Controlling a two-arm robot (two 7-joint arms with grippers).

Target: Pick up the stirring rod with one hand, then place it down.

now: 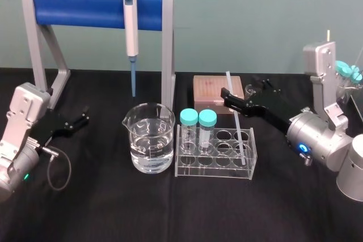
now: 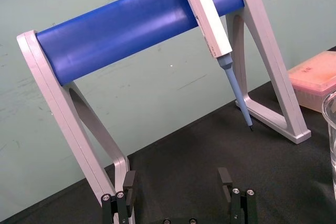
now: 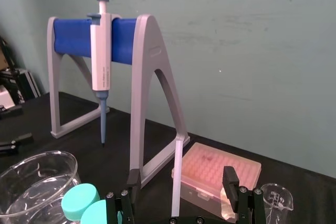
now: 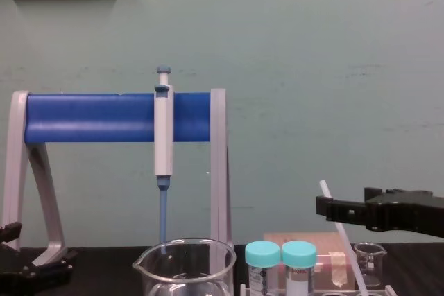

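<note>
The rod's lower end is down in the rack beside the capped vials, so my right gripper should next hold the rod by its bare upper part (image 4: 338,221) (image 3: 178,169).
The stirring rod (image 1: 239,123) is a thin white stick that leans in the clear rack (image 1: 215,160), its top tilted toward the back. My right gripper (image 1: 238,90) is open around the rod's upper part. In the right wrist view the rod (image 3: 177,177) rises between the two black fingers (image 3: 229,178), apart from both. From the chest view the rod (image 4: 331,206) crosses the right gripper (image 4: 343,206). My left gripper (image 1: 82,118) is held above the table at the left. Its fingers (image 2: 128,184) are open with nothing between them.
Two teal-capped vials (image 1: 197,118) stand in the rack's left end. A beaker of water (image 1: 149,137) stands left of the rack. A blue-tipped pipette (image 1: 130,24) hangs on the blue-barred stand (image 1: 79,7). Behind the rack are a pink tip box (image 1: 212,90) and a small glass beaker (image 3: 274,198).
</note>
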